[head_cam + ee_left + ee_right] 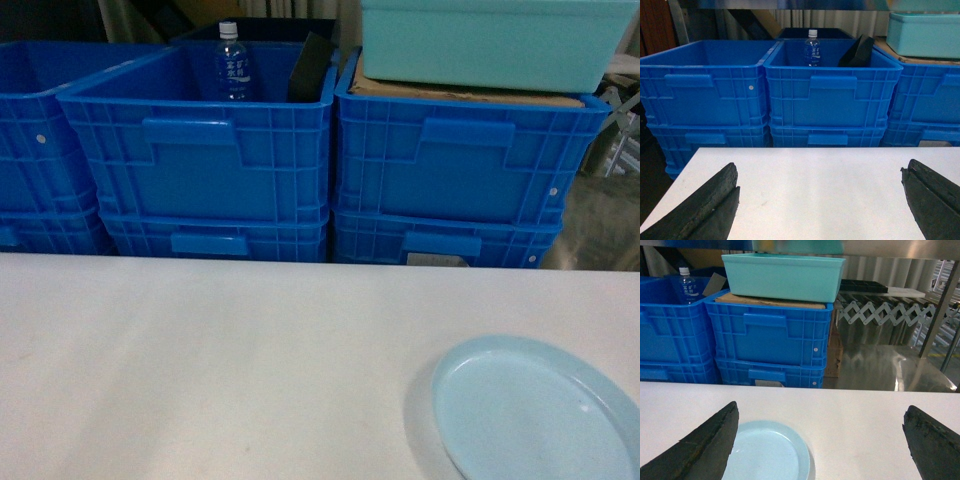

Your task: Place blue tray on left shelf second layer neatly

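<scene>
Next, my right gripper grabs its rim (436, 400) to place the blue tray (535, 415) neatly on the shelf's second layer.
The blue tray (535, 415) is a pale round dish lying flat on the white table (220, 360) at the front right. In the right wrist view the blue tray (767, 452) lies low and left, partly behind the left finger of my right gripper (820, 412), which is open with nothing in it. My left gripper (820, 172) is open too, over bare table (815, 195). Neither gripper shows in the head view. A shiny grey surface (880, 367) with metal uprights lies to the right of the crates; whether it is the floor or a shelf layer, and which one, I cannot tell.
Stacked dark-blue crates (200, 150) stand in a row behind the table. One open crate holds a water bottle (231, 62). A teal rectangular tub (495, 40) rests on cardboard atop the right crate stack (455, 165).
</scene>
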{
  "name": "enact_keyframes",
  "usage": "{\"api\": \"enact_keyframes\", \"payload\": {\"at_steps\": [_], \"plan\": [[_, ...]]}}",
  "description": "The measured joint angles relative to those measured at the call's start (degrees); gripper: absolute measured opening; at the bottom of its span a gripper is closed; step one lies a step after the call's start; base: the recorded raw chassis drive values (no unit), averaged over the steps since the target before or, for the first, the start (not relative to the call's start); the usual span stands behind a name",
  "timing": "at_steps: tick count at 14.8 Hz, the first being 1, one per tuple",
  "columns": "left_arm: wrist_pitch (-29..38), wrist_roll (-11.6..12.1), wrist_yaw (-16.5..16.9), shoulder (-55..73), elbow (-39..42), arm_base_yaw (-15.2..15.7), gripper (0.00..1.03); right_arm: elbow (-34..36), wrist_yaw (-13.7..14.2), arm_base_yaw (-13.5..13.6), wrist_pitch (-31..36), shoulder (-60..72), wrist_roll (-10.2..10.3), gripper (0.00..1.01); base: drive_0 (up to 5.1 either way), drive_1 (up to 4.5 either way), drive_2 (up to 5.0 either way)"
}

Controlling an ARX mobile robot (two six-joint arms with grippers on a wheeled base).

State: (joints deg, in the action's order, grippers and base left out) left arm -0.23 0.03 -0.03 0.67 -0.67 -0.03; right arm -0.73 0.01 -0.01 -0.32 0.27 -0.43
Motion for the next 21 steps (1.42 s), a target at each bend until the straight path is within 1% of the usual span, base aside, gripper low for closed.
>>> {"api": "enact_keyframes", "payload": {"at_steps": [16, 17, 18, 19, 20, 21], "plan": [[0.0, 0.0, 0.0, 0.0, 0.0, 0.0, 0.98, 0.0, 0.11, 0.11, 0.46, 0.13, -0.04, 0.98, 0.0, 0.0, 0.0], [0.0, -0.02, 0.0, 0.0, 0.0, 0.0, 0.98, 0.02, 1.75, 2.01, 6.45, 2.99, -0.26, 0.98, 0.0, 0.0, 0.0], [0.0, 0.0, 0.02, 0.0, 0.0, 0.0, 0.98, 0.09, 2.62, 5.09, 13.46, 9.25, -1.14, 0.98, 0.0, 0.0, 0.0], [0.0, 0.0, 0.04, 0.0, 0.0, 0.0, 0.98, 0.11, 2.21, 5.11, 20.61, 17.03, -1.16, 0.98, 0.0, 0.0, 0.0], [0.0, 0.0, -0.09, 0.0, 0.0, 0.0, 0.98, 0.07, 2.16, 3.93, 25.88, 22.97, -1.33, 0.98, 0.0, 0.0, 0.0], [0.0, 0.0, 0.0, 0.0, 0.0, 0.0, 0.98, -0.02, 0.37, 1.95, 31.08, 29.09, -1.64, 0.98, 0.0, 0.0, 0.0]]}}
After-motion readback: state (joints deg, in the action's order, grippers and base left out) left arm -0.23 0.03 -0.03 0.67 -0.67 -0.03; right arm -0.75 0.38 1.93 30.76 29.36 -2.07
